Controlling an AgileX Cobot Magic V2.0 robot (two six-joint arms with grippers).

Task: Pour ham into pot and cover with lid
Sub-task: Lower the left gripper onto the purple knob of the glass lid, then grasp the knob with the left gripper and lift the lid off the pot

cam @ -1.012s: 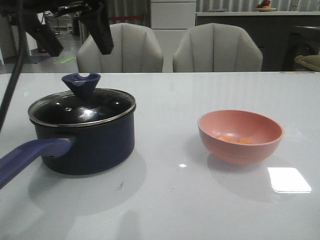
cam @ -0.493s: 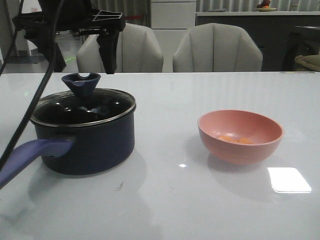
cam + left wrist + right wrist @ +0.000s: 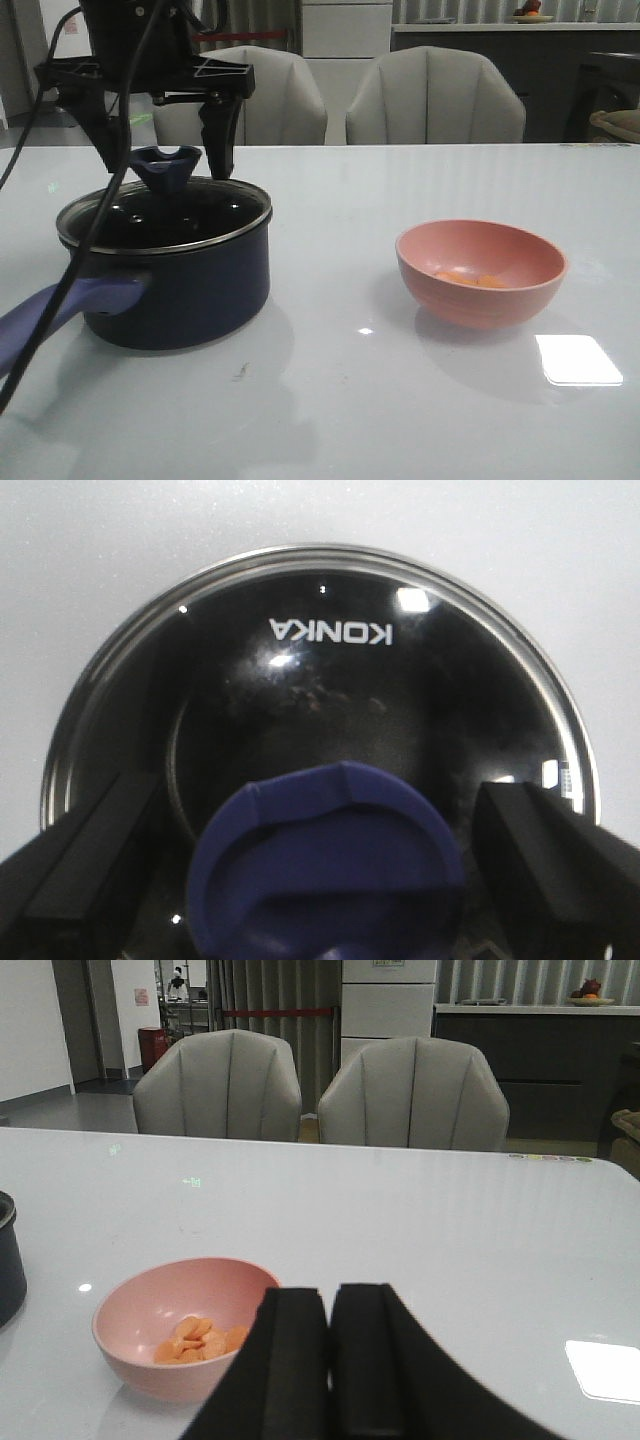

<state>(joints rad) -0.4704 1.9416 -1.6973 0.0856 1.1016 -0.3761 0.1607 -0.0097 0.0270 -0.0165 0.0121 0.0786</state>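
Note:
The left gripper has its fingers beside the lid's blue knob [image 3: 165, 170], and it needs to close on the knob now.
The dark navy pot [image 3: 175, 290] stands at the table's left, its purple-blue handle [image 3: 60, 310] pointing toward me. The glass lid [image 3: 165, 215] rests on the pot, and its blue knob [image 3: 163, 165] sits between the fingers of my left gripper [image 3: 163, 148]. That gripper is open, one finger [image 3: 85, 865] on each side of the knob [image 3: 325, 860], with gaps on both sides. Orange-coloured pieces [image 3: 470, 280] lie in the pink bowl [image 3: 480, 300] at the right. My right gripper [image 3: 330, 1360] is shut and empty, on my side of the bowl [image 3: 150, 1355] with the orange-coloured pieces [image 3: 200, 1338].
Two grey chairs [image 3: 435, 95] stand behind the table's far edge. A bright reflection [image 3: 578, 360] lies on the white tabletop near the bowl. The left arm's cable [image 3: 60, 290] hangs in front of the pot.
My left gripper has come down from above and now straddles the lid's knob. Pot, lid and bowl have stayed put.

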